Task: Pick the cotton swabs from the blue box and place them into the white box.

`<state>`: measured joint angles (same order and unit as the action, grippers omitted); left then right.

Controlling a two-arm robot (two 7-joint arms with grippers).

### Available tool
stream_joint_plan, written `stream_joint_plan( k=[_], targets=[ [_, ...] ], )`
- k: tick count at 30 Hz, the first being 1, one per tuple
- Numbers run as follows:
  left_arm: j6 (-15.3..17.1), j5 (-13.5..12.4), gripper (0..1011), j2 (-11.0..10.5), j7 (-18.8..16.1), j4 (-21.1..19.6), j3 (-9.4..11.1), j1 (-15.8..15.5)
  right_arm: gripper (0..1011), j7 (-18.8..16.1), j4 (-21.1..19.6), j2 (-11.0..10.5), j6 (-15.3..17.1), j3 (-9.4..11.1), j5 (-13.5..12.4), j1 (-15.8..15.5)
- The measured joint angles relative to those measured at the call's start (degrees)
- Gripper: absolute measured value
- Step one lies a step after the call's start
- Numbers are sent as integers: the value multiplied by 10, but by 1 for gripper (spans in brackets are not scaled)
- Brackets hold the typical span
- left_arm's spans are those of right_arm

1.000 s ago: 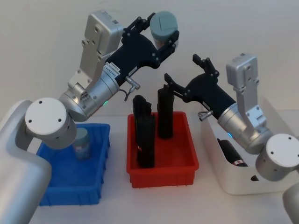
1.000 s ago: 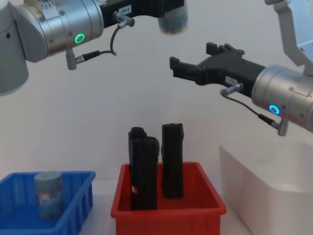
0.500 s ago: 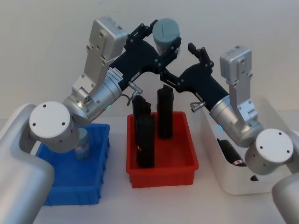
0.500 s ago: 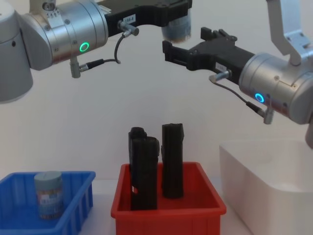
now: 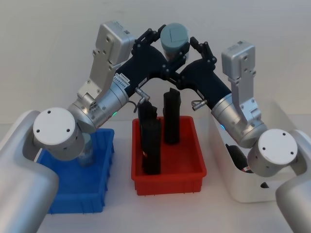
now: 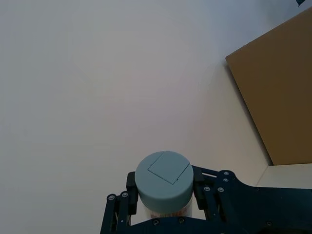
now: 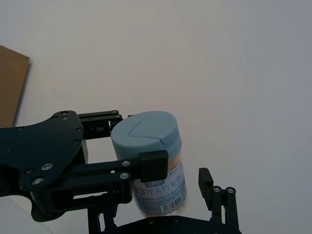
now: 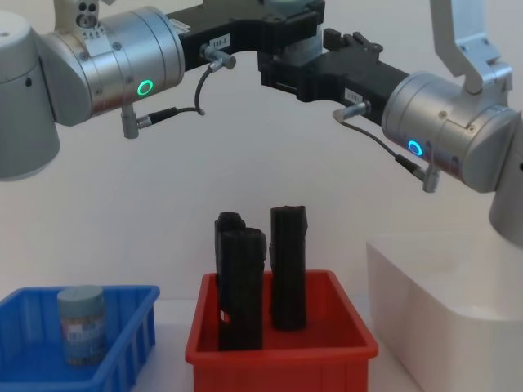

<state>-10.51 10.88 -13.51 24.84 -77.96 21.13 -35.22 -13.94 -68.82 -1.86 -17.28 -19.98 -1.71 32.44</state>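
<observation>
I need to put the toothpicks into the white box point(image 8: 445, 278), so next my right gripper should pinch the tub by its lower body point(image 8: 301, 52), below the lid.
My left gripper point(image 5: 170, 47) is shut on a toothpicks tub point(image 5: 174, 38), held high above the red bin. In the left wrist view the tub point(image 6: 163, 178) shows its pale grey-blue lid between the fingers. My right gripper point(image 5: 183, 60) is open, its fingers standing on either side of that tub point(image 7: 148, 161); one right fingertip point(image 7: 207, 178) stands a little off the label. A second tub point(image 5: 86, 151) stands upright in the blue box point(image 5: 73, 194), also seen from the chest point(image 8: 82, 324). The white box point(image 5: 243, 187) sits at the right.
A red bin point(image 5: 170, 174) between the two boxes holds tall black blocks point(image 5: 151, 145), their tops reaching up below the grippers. Something dark point(image 5: 240, 160) lies inside the white box. My right arm reaches over the white box point(image 8: 441, 302).
My right gripper has swung up and to the left until its open fingers flank the held tub. The left gripper with the tub shifted slightly right.
</observation>
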Motion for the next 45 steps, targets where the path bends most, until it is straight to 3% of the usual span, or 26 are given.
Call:
stream_joint_plan(
  k=[7, 16, 28, 37, 41, 45],
  targets=[
    [-1, 0, 669, 1, 1, 2, 1, -1, 928, 3, 1, 4, 3, -2, 2, 3],
    [-2, 0, 669, 1, 1, 4, 1, -1, 660, 4, 1, 6, 4, -4, 4, 5],
    [-2, 0, 671, 1, 1, 5, 1, -1, 652, 6, 2, 7, 6, -4, 5, 7],
    [-2, 0, 926, 1, 2, 5, 2, -1, 652, 7, 1, 7, 7, -5, 6, 7],
    [-2, 0, 1004, 1, 2, 5, 2, -1, 652, 15, 0, 5, 11, -4, 9, 3],
    [-2, 0, 1004, 1, 2, 5, 1, -1, 652, 32, -5, 0, 17, -2, 15, -6]
  ],
)
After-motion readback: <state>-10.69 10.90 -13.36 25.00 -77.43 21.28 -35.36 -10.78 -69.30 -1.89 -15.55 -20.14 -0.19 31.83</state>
